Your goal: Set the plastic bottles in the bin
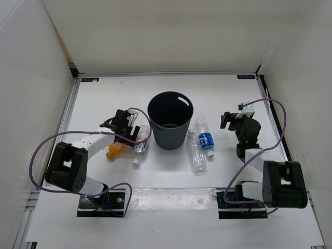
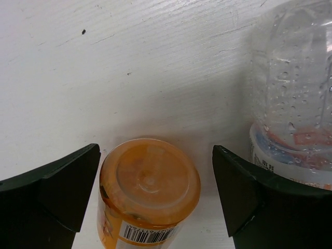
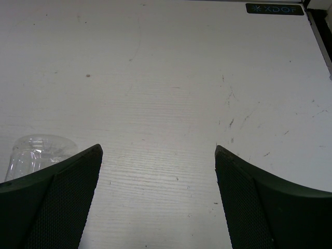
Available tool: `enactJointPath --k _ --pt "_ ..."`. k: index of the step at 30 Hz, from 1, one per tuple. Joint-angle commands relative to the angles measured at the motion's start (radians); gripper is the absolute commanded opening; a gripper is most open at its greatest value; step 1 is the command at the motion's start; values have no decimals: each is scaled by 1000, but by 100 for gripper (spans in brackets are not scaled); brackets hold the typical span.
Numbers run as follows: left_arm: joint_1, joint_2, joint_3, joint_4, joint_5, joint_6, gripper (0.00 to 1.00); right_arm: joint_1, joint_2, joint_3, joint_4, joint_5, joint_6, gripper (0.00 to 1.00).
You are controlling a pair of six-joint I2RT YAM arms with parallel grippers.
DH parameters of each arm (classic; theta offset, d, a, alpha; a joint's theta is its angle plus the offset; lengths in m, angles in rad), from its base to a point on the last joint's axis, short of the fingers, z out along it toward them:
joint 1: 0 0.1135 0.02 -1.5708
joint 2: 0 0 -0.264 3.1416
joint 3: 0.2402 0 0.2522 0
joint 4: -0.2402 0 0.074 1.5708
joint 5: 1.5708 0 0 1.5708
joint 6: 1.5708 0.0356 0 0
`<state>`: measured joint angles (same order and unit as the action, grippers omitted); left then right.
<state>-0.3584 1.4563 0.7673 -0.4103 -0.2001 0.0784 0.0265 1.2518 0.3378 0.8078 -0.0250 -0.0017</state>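
Observation:
My left gripper closes on the orange bottle next, since my fingers reach down on either side of the orange bottle's base point(image 1: 121, 143) point(image 2: 149, 187).
The dark grey bin point(image 1: 170, 120) stands at the table's middle. An orange bottle point(image 1: 115, 150) lies left of it, beside a clear bottle with a multicoloured label point(image 1: 140, 147). My left gripper point(image 1: 124, 129) is open over them; in the left wrist view the orange bottle's base point(image 2: 149, 187) sits between the jaws, nearer the left one, and the clear bottle point(image 2: 295, 98) lies outside the right finger. A blue-label bottle point(image 1: 205, 136) and a plain clear bottle point(image 1: 195, 154) lie right of the bin. My right gripper point(image 1: 232, 120) is open and empty, right of them; one clear bottle's base point(image 3: 36, 153) shows at left.
White walls enclose the table on three sides. A black rail runs along the right edge point(image 1: 274, 116). Purple cables loop from both arms point(image 1: 39, 155). Bare white table point(image 3: 171, 104) lies ahead of the right gripper.

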Motion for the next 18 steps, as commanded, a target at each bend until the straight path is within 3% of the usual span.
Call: enactJointPath --k 1,5,11,18 --pt "-8 -37 -8 22 -35 -14 100 1 0 24 27 16 6 90" --pt "-8 -42 -16 40 -36 -11 96 3 0 26 25 14 6 90" --pt "-5 -4 3 39 1 9 64 3 -2 24 27 16 6 90" --pt "-5 22 13 33 -16 0 48 3 -2 24 25 16 5 90"
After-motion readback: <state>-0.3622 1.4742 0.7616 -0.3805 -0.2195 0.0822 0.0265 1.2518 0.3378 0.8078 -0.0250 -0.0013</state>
